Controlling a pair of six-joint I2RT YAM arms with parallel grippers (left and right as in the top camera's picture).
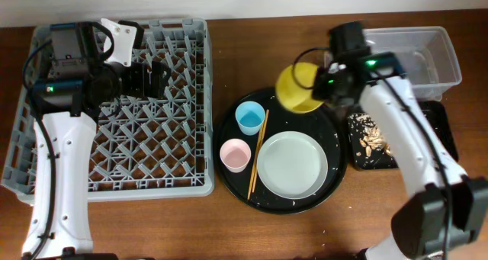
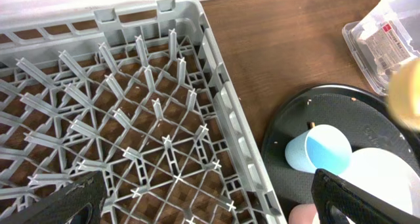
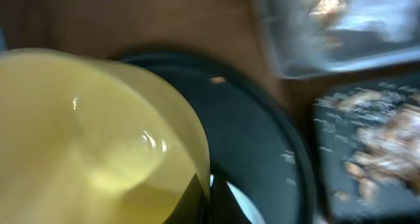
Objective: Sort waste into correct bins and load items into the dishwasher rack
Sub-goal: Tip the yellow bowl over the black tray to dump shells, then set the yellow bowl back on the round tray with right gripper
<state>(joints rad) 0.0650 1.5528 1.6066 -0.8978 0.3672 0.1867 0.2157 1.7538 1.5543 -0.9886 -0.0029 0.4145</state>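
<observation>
The small yellow bowl (image 1: 299, 89), tilted above the round tray's far edge, would drop from too high if my right gripper released now. I should lower it about 11 cm and move it about 2 cm to the left first, then let go of the bowl.
My right gripper (image 1: 326, 83) is shut on the rim of the small yellow bowl (image 1: 299, 89) and holds it above the far edge of the round black tray (image 1: 335, 176). The bowl fills the left of the right wrist view (image 3: 98, 132). On the round tray stand the light blue cup (image 1: 250, 117), the pink cup (image 1: 235, 155), the white plate (image 1: 293, 165) and the chopsticks (image 1: 256, 155). My left gripper (image 1: 149, 77) is open and empty above the grey dishwasher rack (image 1: 183, 185), its fingers wide apart in the left wrist view (image 2: 210, 207).
The clear tub (image 1: 450, 58) stands at the back right with pale contents. The shallow black tray (image 1: 444, 130) beside it holds brown and beige food scraps (image 1: 374, 138). Small crumbs dot the round tray. The rack holds nothing.
</observation>
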